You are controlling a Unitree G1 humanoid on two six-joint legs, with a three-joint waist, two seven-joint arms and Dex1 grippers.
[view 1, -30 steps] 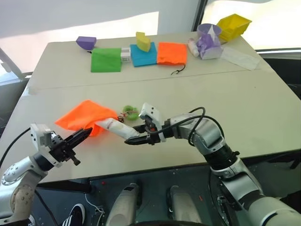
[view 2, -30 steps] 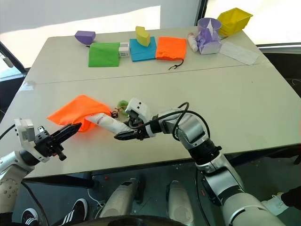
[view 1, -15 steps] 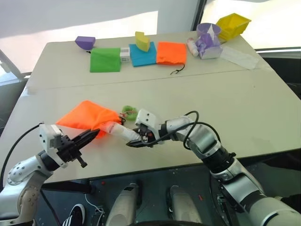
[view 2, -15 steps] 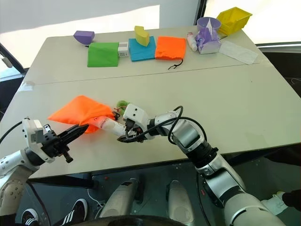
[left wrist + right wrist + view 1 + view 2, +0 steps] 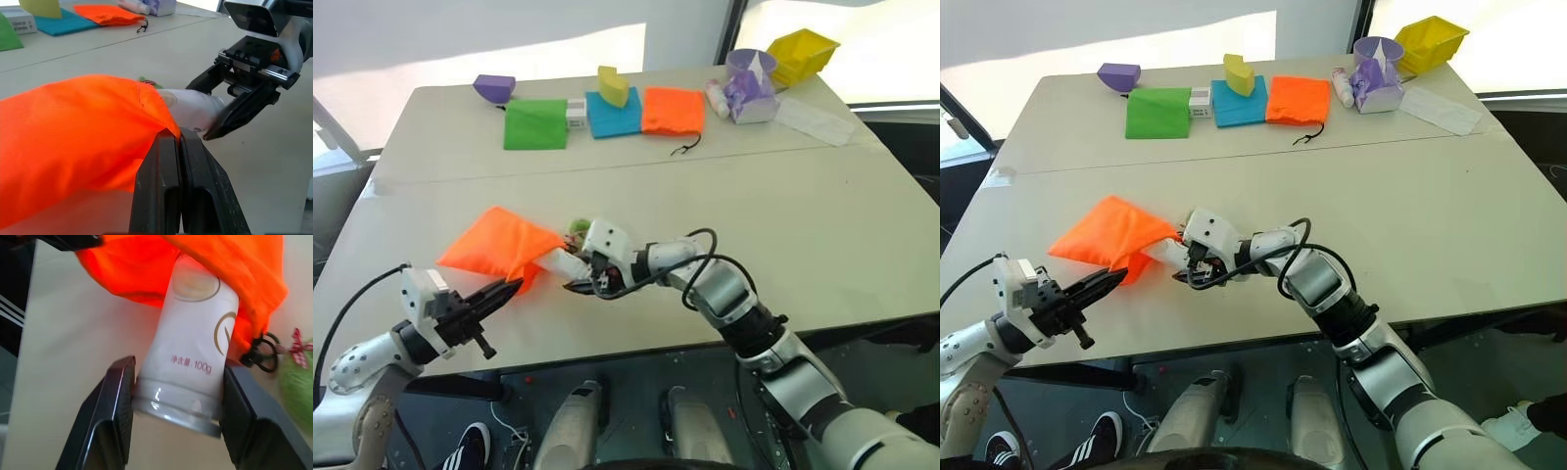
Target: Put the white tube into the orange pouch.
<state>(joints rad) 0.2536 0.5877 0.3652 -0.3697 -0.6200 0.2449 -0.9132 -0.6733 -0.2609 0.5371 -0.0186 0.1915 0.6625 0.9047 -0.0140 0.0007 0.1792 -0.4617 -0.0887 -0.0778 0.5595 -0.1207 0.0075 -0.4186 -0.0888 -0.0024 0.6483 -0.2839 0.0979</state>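
The tube's capped end [image 5: 176,413] is outside the orange pouch's opening [image 5: 247,308] in the right wrist view. My right gripper should push the tube in before it lets go of the tube.
The orange pouch [image 5: 499,243] lies on the table near its front left, mouth facing right. My left gripper [image 5: 512,288] is shut on the lower rim of the pouch [image 5: 98,142], holding it by the fabric. The white tube [image 5: 195,333] is gripped at its capped end by my right gripper [image 5: 176,416], whose fingers [image 5: 115,406] press it from both sides. The tube's [image 5: 564,262] other end is hidden inside the pouch mouth. The cord's green fuzzy ring [image 5: 578,228] lies just behind the tube.
Along the far edge sit a purple bowl [image 5: 493,88], green pouch [image 5: 534,124], blue pouch [image 5: 612,113] with a yellow piece on it, a small orange pouch [image 5: 672,110], purple cup [image 5: 749,64], yellow bin [image 5: 800,56] and white packet [image 5: 814,120].
My right gripper has moved left, pushing the tube further into the pouch mouth, so less of the tube shows. The left gripper stays shut on the pouch rim.
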